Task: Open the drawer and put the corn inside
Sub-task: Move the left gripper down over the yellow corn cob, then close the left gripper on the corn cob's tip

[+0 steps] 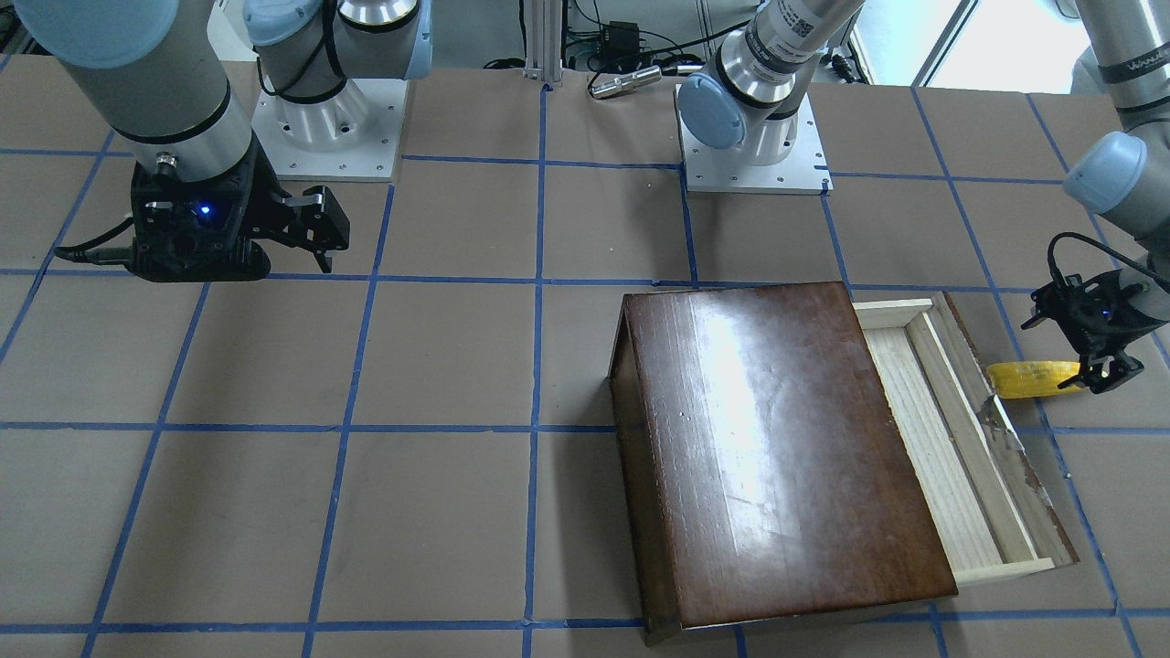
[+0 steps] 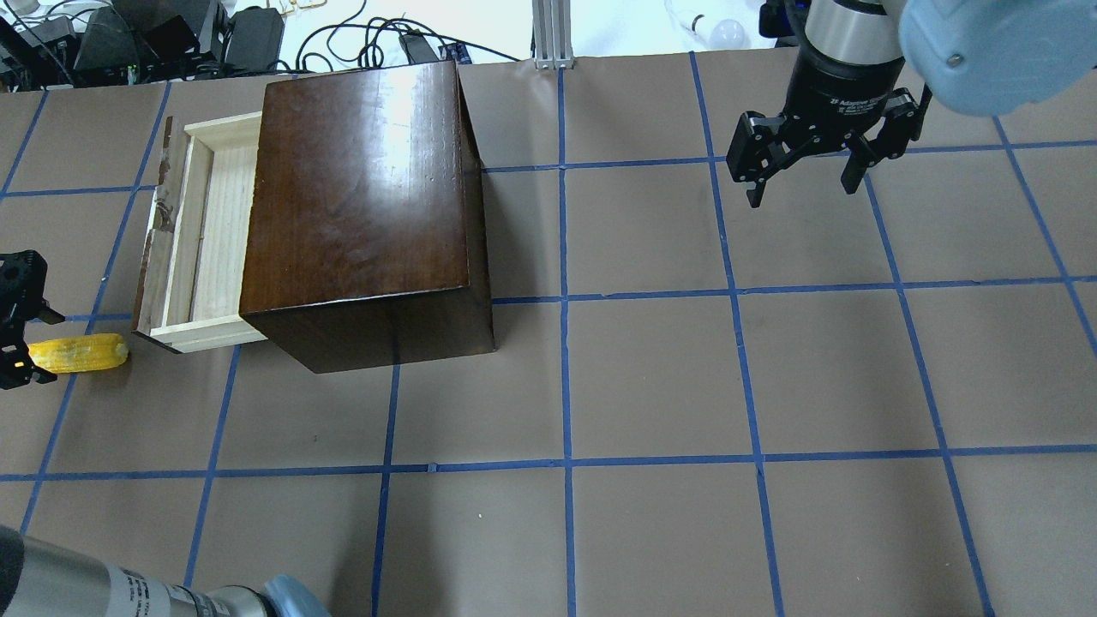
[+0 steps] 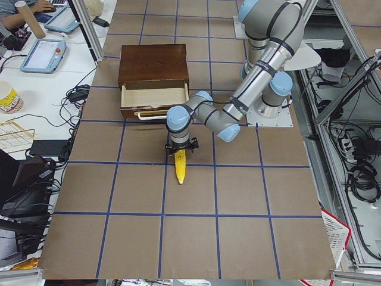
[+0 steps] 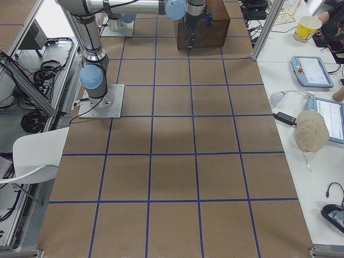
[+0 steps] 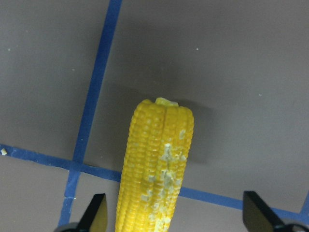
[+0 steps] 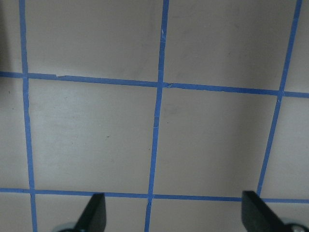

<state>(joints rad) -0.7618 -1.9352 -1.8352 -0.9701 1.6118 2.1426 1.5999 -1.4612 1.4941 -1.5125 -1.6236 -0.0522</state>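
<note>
The fingers on either side of the corn are still higher than its sides, so my left gripper lowers, and only then closes on the corn.
The drawer (image 2: 201, 240) stands pulled out of the dark-brown box (image 2: 360, 188), its pale tray empty; it also shows in the front view (image 1: 941, 439). The yellow corn (image 2: 79, 353) lies on the table just beyond the drawer's front corner, also in the front view (image 1: 1028, 378) and the exterior left view (image 3: 180, 168). My left gripper (image 2: 30, 347) is low and open, its fingers (image 5: 99, 215) apart on either side of the corn (image 5: 157, 169) without touching it. My right gripper (image 2: 801, 184) is open and empty, held above the table far from the box.
The table is brown paper with blue tape grid lines (image 6: 157, 121). Cables and electronics (image 2: 171, 34) crowd the far edge behind the box. The arms' base plates (image 1: 754, 146) stand at the robot's side.
</note>
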